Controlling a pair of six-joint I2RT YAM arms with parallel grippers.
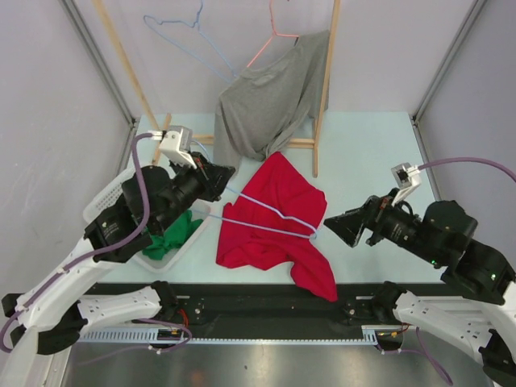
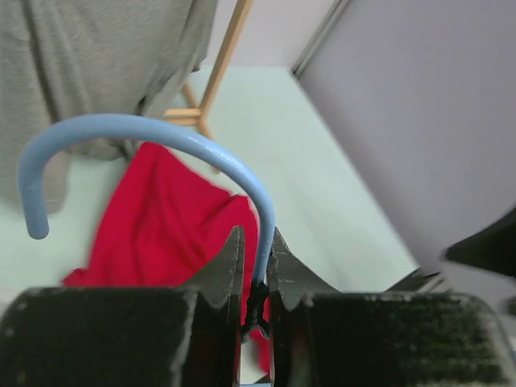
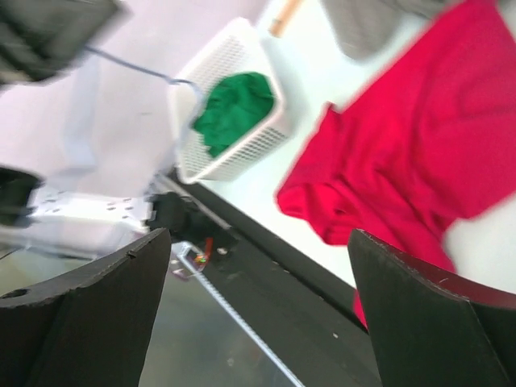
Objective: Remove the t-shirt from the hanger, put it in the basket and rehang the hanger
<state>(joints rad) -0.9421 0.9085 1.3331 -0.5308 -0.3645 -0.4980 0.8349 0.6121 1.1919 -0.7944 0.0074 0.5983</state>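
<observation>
My right gripper grabs the blue hanger by its tip next, so the hook stays free to hang.
The red t-shirt lies crumpled on the pale table, its hem hanging over the front edge. A light blue wire hanger is held in the air above it, running from my left gripper toward the shirt's right side; it is not threaded through the cloth. My left gripper is shut on the hanger's neck just below the curved hook, which arches up from the left gripper. My right gripper stands open beside the hanger's right tip, nothing between its fingers. The shirt shows beyond it.
A white mesh basket holding a green cloth sits under the left arm. On the wooden rack at the back hang a grey t-shirt on a pink hanger and an empty blue hanger.
</observation>
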